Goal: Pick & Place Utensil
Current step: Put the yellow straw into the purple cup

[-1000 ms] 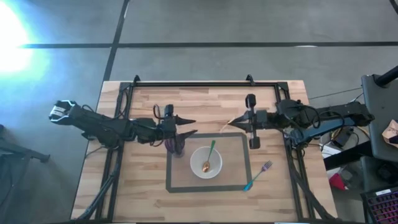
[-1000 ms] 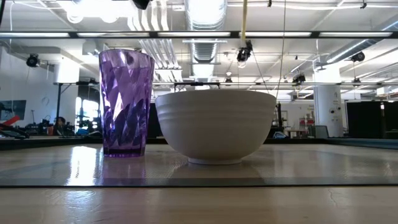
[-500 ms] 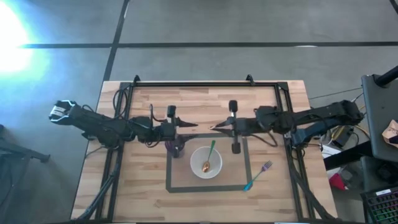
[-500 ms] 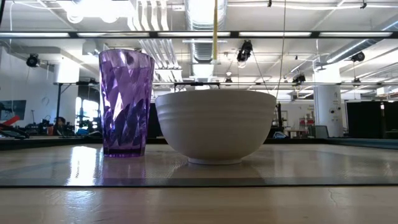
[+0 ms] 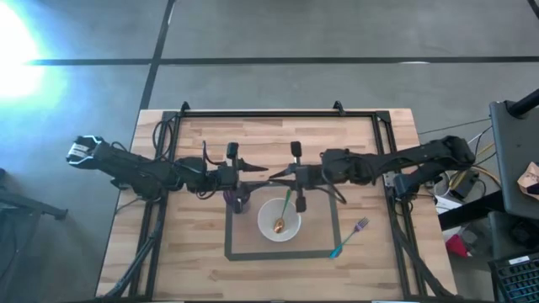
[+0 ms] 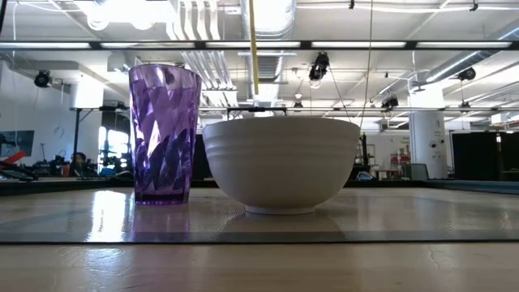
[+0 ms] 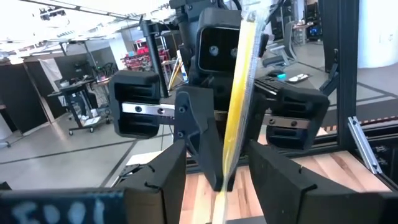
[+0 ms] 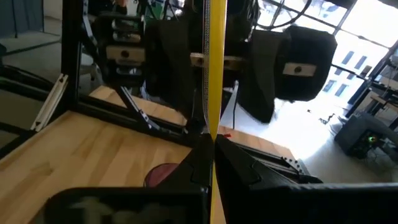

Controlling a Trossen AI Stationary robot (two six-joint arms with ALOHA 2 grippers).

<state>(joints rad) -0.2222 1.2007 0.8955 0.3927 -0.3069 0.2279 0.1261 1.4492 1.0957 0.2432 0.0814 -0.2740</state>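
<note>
My left gripper should grab its round shaft (image 7: 234,127) next, so the yellow utensil goes into the purple cup.
A thin yellow plastic utensil (image 8: 216,62) in a clear wrapper with a serrated edge stands upright in the air. It also shows in the left wrist view (image 7: 239,87) and in the low view (image 6: 253,49), above the left part of the white bowl (image 6: 281,162). My right gripper (image 5: 282,174) is shut on it, above the mat's far edge. My left gripper (image 5: 261,171) faces it from the left. It is open, and its fingers (image 7: 165,183) stand on either side of the utensil without touching it. A green-handled spoon (image 5: 284,210) lies in the bowl. A teal-handled fork (image 5: 349,238) lies on the table. My right gripper pinches the wrapped yellow utensil (image 8: 215,127) between its two fingers, coming level from the table's right and lying across it. The utensil is upright and lifted clear. Its lower end (image 6: 255,91) hangs beyond the bowl's far rim.
The dark-bordered mat (image 5: 335,220) holds the cup (image 5: 242,200) and the bowl (image 5: 279,220). A black frame rail (image 5: 278,113) runs along the table's far edge. Bare wood lies at the near left and far middle of the table.
My right gripper has moved toward the table's left, carrying the upright yellow utensil from the mat's far right corner to my left gripper. The utensil now stands between the left gripper's open fingers. The cup, bowl, spoon and fork have stayed put.
</note>
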